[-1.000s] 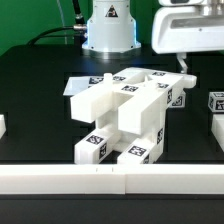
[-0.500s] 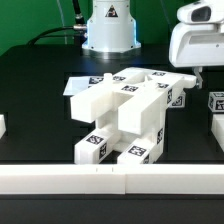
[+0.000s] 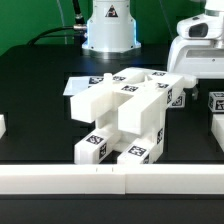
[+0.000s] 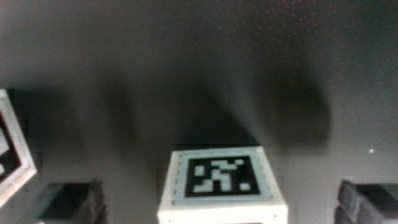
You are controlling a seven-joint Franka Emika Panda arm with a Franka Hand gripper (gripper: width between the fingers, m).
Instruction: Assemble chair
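The gripper's fingers reach down on both sides of the small tagged block (image 4: 222, 185), so the robot's gripper should close on the block.
The partly built chair (image 3: 128, 112), a cluster of matte white blocky parts with black-and-white tags, stands mid-table in the exterior view. To its right in that view lies a small loose white block (image 3: 216, 101) with a tag on top. My gripper (image 3: 205, 82) hangs just above that block, open and holding nothing. In the wrist view the same tagged block (image 4: 221, 178) lies on the black table between my two dark fingers (image 4: 71, 203). The gripper (image 4: 221, 203) straddles it with a gap on each side.
The ends of the fixed white rail's sides (image 3: 218, 128) show at the exterior view's right and left edges. A low white rail (image 3: 110, 180) runs along the front. The marker board (image 3: 75, 87) shows behind the assembly. A tagged white edge (image 4: 11, 140) borders the wrist view.
The gripper has moved toward the exterior view's right and come down over the small tagged block. Its jaws stay open. The chair parts have not moved.
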